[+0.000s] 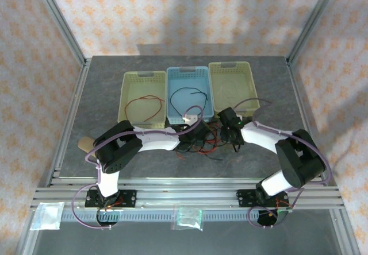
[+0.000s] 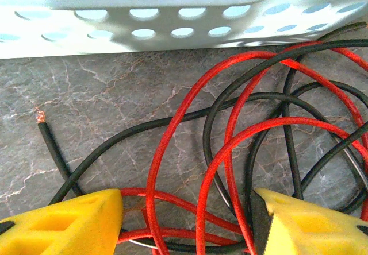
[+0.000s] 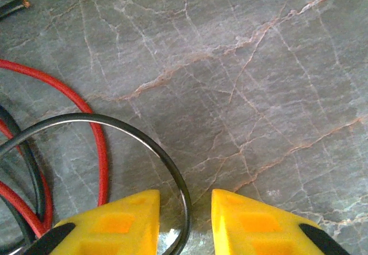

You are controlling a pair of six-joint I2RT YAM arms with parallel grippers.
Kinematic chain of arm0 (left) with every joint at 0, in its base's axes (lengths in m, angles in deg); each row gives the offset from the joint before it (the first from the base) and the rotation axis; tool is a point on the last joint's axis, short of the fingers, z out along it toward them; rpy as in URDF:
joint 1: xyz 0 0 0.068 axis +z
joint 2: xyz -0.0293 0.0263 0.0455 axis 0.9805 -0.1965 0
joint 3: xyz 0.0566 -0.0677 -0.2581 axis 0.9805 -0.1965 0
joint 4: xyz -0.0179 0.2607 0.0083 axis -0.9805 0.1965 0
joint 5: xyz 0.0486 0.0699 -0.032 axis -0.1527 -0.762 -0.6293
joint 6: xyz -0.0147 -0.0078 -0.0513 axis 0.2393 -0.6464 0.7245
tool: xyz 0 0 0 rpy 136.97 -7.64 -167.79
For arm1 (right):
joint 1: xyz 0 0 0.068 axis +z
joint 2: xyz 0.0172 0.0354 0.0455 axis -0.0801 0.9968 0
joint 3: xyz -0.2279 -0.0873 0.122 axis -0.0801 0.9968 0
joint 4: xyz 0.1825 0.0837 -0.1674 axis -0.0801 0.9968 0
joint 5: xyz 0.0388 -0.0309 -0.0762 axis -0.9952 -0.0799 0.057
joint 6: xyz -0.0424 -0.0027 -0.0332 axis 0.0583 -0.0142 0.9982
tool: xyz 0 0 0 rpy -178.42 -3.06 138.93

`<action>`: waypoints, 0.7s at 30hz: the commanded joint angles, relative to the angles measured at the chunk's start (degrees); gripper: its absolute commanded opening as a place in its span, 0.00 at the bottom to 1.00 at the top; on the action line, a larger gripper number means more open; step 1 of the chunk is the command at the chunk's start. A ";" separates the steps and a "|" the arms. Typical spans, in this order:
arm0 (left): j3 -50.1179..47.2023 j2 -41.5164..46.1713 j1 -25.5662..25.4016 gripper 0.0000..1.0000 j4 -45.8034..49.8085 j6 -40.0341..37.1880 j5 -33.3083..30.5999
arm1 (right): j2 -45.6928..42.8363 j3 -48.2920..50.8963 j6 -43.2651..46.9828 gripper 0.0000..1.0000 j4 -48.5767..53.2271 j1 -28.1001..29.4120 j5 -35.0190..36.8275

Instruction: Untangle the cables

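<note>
The fingers of my right gripper reach past the black loop in the right wrist view. My right gripper should close now, and it would hold the loop.
The cables lie as a tangle of red and black loops (image 1: 210, 146) on the grey table just in front of the blue basket (image 1: 171, 77). My left gripper (image 2: 187, 220) hovers open over the tangle, its yellow fingers (image 2: 75, 223) wide apart, with red loops (image 2: 172, 128) and black strands (image 2: 276, 97) between them, none pinched. A black cable end (image 2: 49, 143) lies free to the left. My right gripper (image 3: 185, 220) is open a little at the tangle's right side; a black loop (image 3: 115, 122) runs between its fingers with a gap beside it. A red cable (image 3: 86, 108) curves further left.
A red cable (image 1: 150, 99) lies in the left yellow basket (image 1: 127, 80) and a black one (image 1: 184, 91) in the blue basket. The right yellow basket (image 1: 214, 71) stands beside them. The blue basket's wall (image 2: 172, 14) is close ahead of the left fingers. A tan object (image 1: 85, 144) sits at the table's left edge.
</note>
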 commanded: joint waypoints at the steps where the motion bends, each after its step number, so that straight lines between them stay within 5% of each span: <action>1: -1.99 -1.36 -0.17 0.62 3.54 0.95 -0.44 | 2.63 0.11 -0.74 0.24 -0.28 0.21 0.44; 21: -2.77 0.70 -0.18 0.63 3.01 1.23 -0.74 | -3.04 -0.28 -2.08 0.00 1.37 0.21 3.83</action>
